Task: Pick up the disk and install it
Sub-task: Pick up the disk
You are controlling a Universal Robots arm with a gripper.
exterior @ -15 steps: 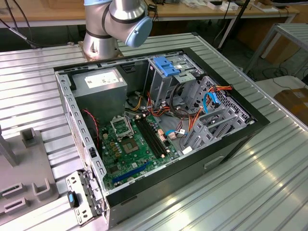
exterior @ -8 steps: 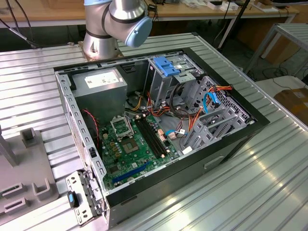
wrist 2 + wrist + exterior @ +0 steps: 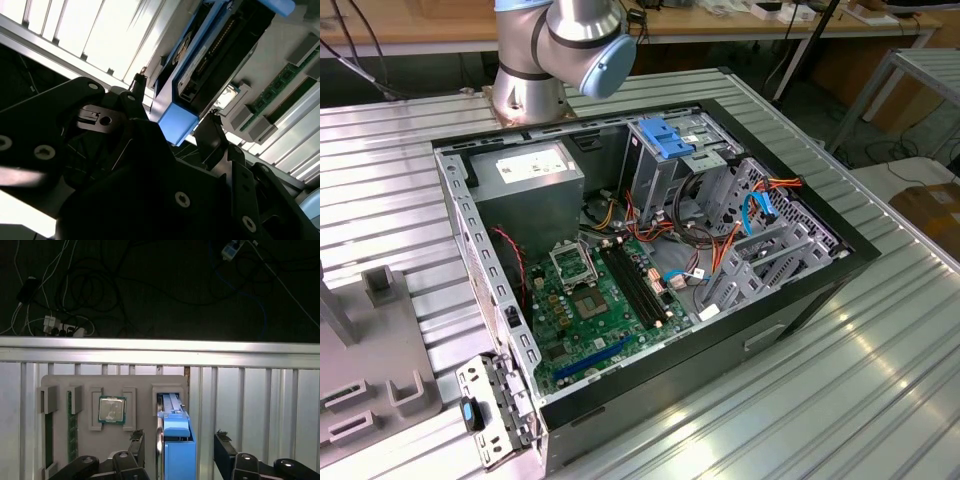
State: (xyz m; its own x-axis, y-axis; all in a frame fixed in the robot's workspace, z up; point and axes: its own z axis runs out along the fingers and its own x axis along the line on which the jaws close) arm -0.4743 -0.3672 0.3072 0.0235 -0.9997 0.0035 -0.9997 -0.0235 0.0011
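Note:
My gripper grabs the disk across its exposed blue carrier edge next, since the disk stands on edge in the grey holder's slot.
The disk, a dark drive in a bright blue carrier, stands on edge in a slot of a grey parts holder. In both wrist views my gripper is open, with one black finger on each side of the disk and a small gap to each. The second wrist view shows the disk from close by, its blue corner between the fingertips of the gripper. In the exterior view the open computer case lies on the ribbed metal table, with the arm's base behind it.
The grey holder also carries a processor chip and green memory sticks. Beyond the table's edge rail lies dark floor with cables. Inside the case are a green motherboard and a metal drive cage with a light-blue latch.

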